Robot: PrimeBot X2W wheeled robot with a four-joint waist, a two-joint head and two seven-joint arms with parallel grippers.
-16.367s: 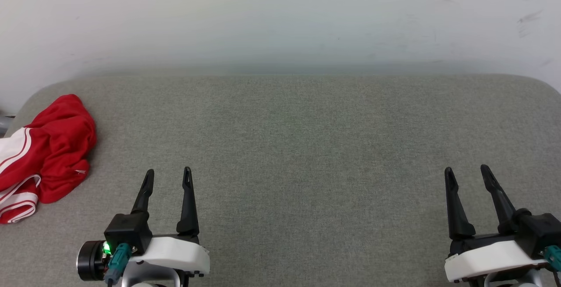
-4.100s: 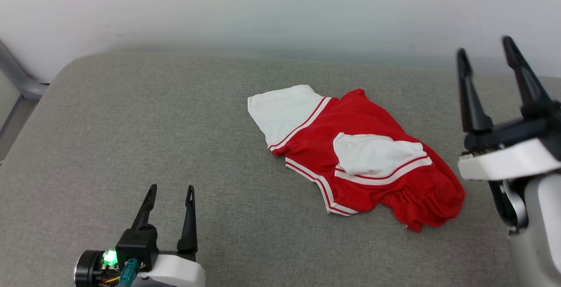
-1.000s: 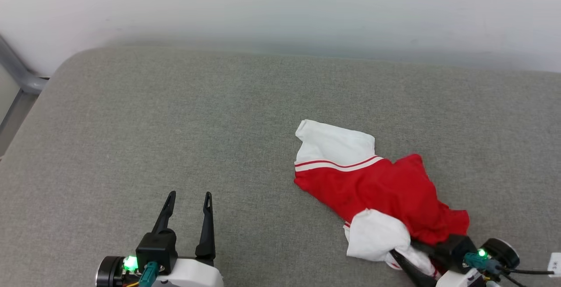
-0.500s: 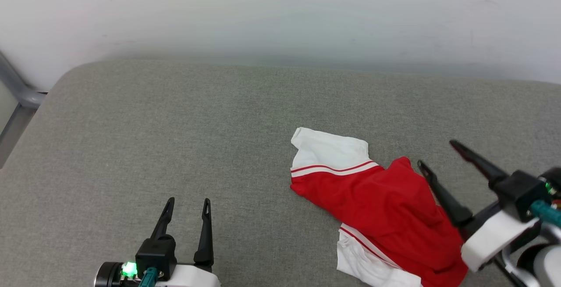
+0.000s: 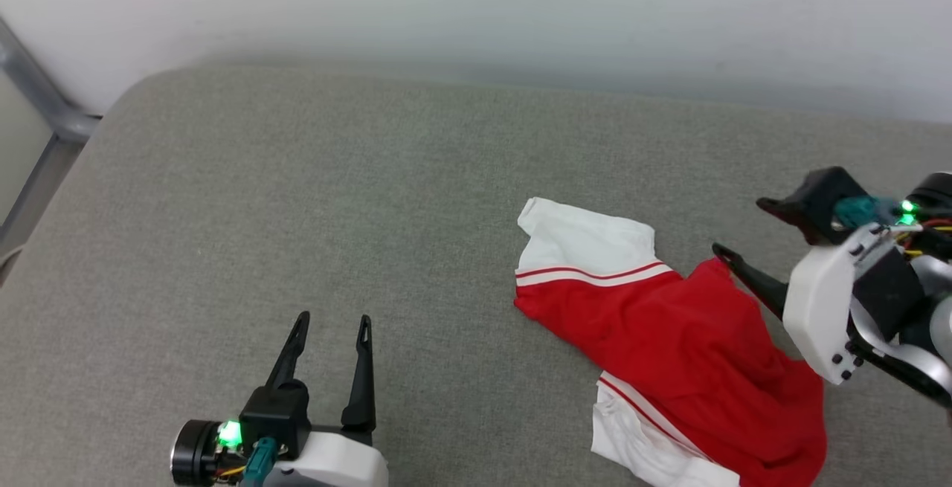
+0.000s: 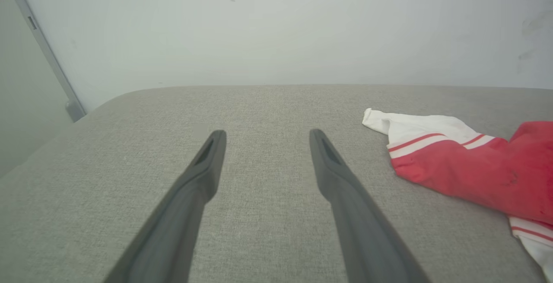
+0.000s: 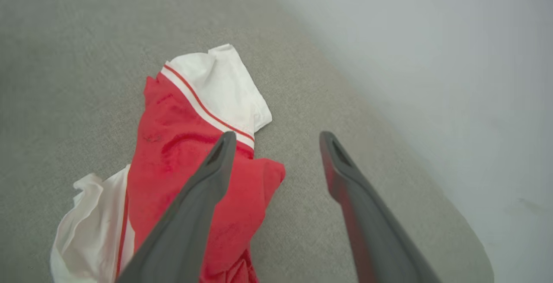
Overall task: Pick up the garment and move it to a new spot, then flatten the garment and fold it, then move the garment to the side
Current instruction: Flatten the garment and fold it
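The right gripper grabs the garment by its red corner (image 5: 721, 269) (image 7: 272, 171) next, to move the garment and spread it flat.
The garment (image 5: 692, 353) lies crumpled on the right half of the grey padded surface (image 5: 297, 197). One white sleeve (image 5: 587, 242) points to the far left and the other (image 5: 643, 442) lies at the near edge. Its letters and number are hidden. My right gripper (image 5: 740, 228) hovers open and empty just right of the garment's far red corner. In the right wrist view its left finger (image 7: 203, 188) is over the red cloth (image 7: 173, 153) and the other over bare fabric. My left gripper (image 5: 332, 321) rests open at the lower left, well clear of the garment (image 6: 475, 170).
A pale wall (image 5: 476, 4) runs along the far edge of the surface. A grey metal frame (image 5: 44, 100) stands beyond the rounded far-left corner. Bare grey fabric spreads left of and behind the garment.
A second ago my right gripper had the near white sleeve between its fingers. It has let go of the near sleeve and moved back to the garment's far red corner. The head camera shifted slightly.
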